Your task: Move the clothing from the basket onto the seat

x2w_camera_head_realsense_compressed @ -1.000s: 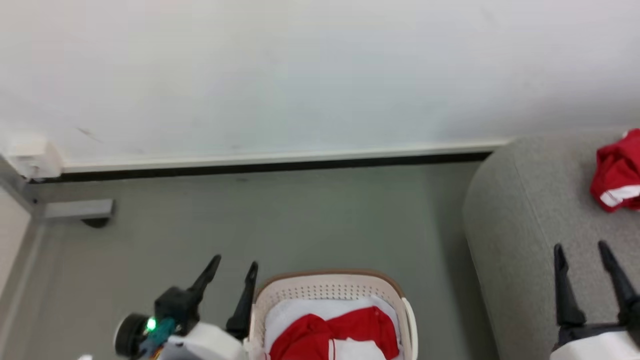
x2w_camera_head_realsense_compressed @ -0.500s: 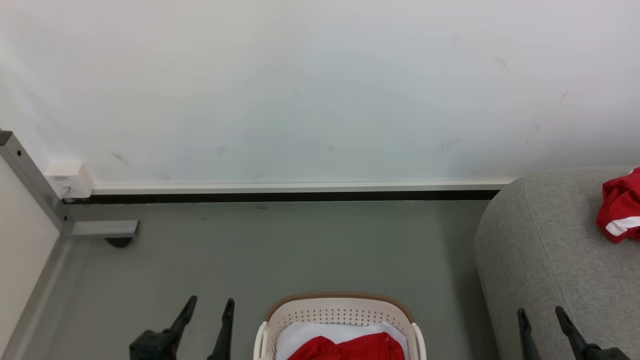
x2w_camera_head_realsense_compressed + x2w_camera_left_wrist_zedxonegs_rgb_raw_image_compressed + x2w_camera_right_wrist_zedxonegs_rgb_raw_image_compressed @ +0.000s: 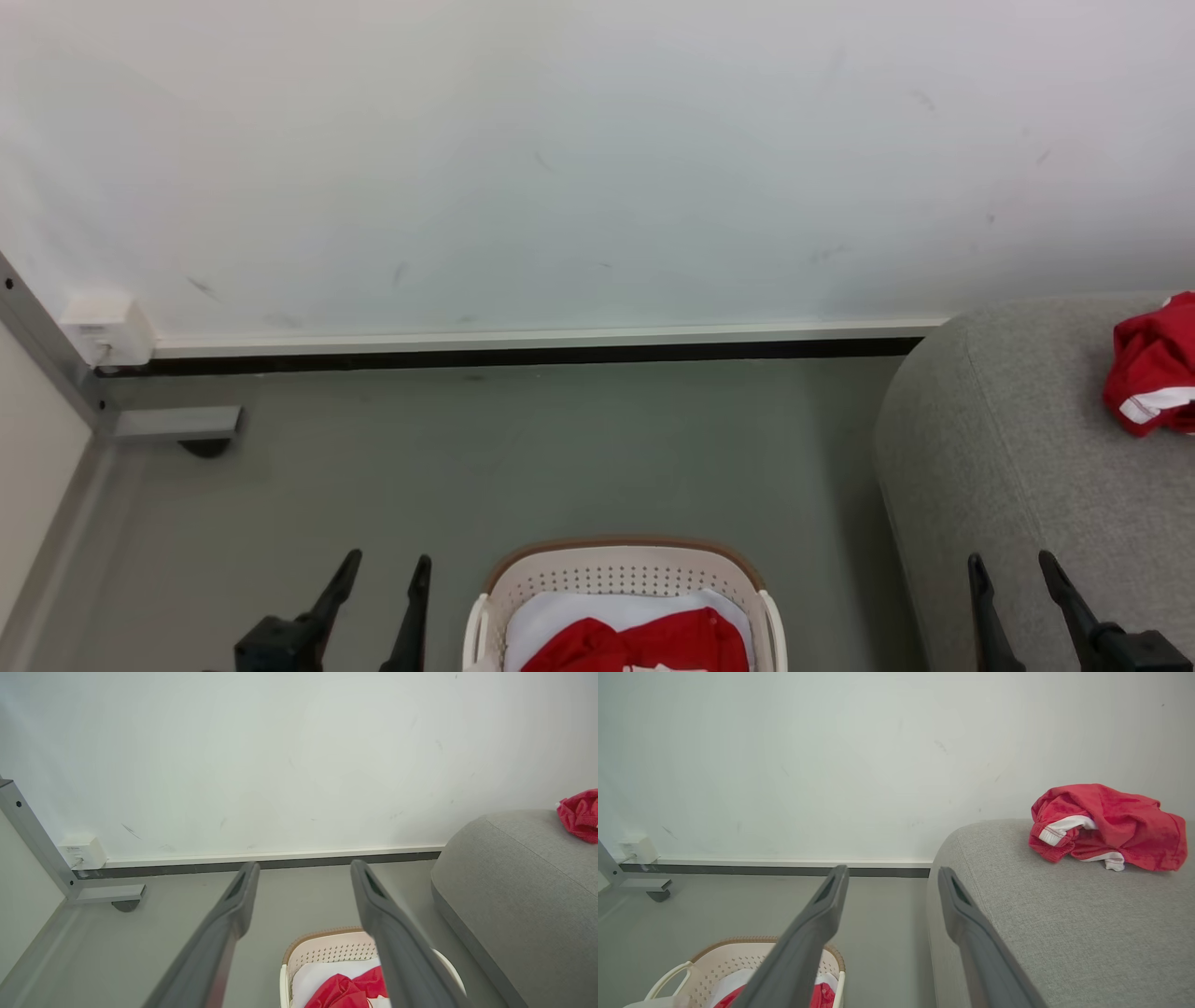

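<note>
The red garment in the basket lies slack, so the left gripper should pick it up next by the raised fold bunched up on top (image 3: 590, 637).
The cream basket (image 3: 624, 571) with its brown rim stands on the floor at the bottom centre, holding red clothing (image 3: 644, 644) on a white sheet; it shows again as the basket (image 3: 327, 952) and the basket (image 3: 728, 956). Another red garment (image 3: 1148, 369) with white trim lies on the grey seat (image 3: 1008, 467), also seen as the garment (image 3: 1106, 826). My left gripper (image 3: 383, 565) is open, left of the basket and apart from it. My right gripper (image 3: 1013, 565) is open over the seat's left edge. Both are empty.
A white wall with a dark skirting strip (image 3: 523, 355) runs behind the grey floor (image 3: 523, 467). At the far left, a grey metal frame foot with a caster (image 3: 177, 425) and a white wall box (image 3: 107, 331) stand by the wall.
The head camera has tilted up, so everything sits lower in the picture. Both grippers have dropped towards the bottom edge, still open. The clothing has stayed where it was.
</note>
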